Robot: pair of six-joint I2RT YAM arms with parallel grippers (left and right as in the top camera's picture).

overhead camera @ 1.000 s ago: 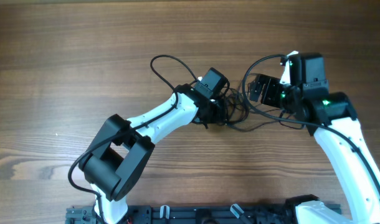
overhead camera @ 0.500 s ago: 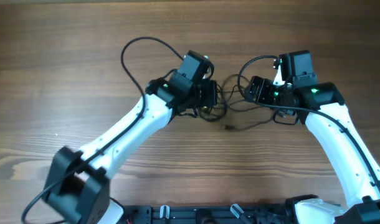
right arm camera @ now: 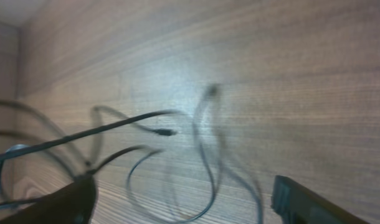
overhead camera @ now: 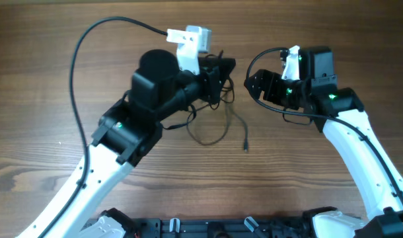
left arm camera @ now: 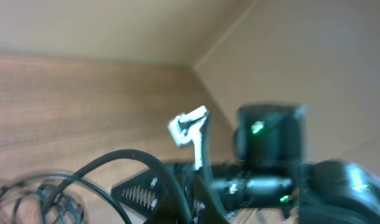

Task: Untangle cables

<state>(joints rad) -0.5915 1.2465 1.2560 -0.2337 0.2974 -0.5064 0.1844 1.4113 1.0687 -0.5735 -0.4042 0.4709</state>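
Observation:
I next need my right gripper to grab the hanging cables' loose loop, free of my left gripper's hold, to pull the tangle apart.
The cables (overhead camera: pixel 211 131) are thin black cords hanging in loose loops from my left gripper (overhead camera: pixel 220 78), with one plug end (overhead camera: pixel 246 147) low over the wood. My left gripper is raised above the table and shut on the cords; in the left wrist view its jaws (left arm camera: pixel 177 200) sit close together at the bottom edge, and thin loops (left arm camera: pixel 28 198) show at the lower left. My right gripper (overhead camera: pixel 256 86) is just right of the cords, open and empty. In the right wrist view its fingers (right arm camera: pixel 184 205) are wide apart, with blurred loops (right arm camera: pixel 205 155) between them.
The wooden table (overhead camera: pixel 49 79) runs under both arms. A thicker black cable fixed to the left arm (overhead camera: pixel 79 46) arcs over the left side. The right arm's body (left arm camera: pixel 271 149) faces the left wrist camera. A dark rail (overhead camera: pixel 208 228) lines the front edge.
My left arm has risen and swung back, lifting the cords off the table; the tight bundle now hangs as loose loops. My right gripper shifted slightly left.

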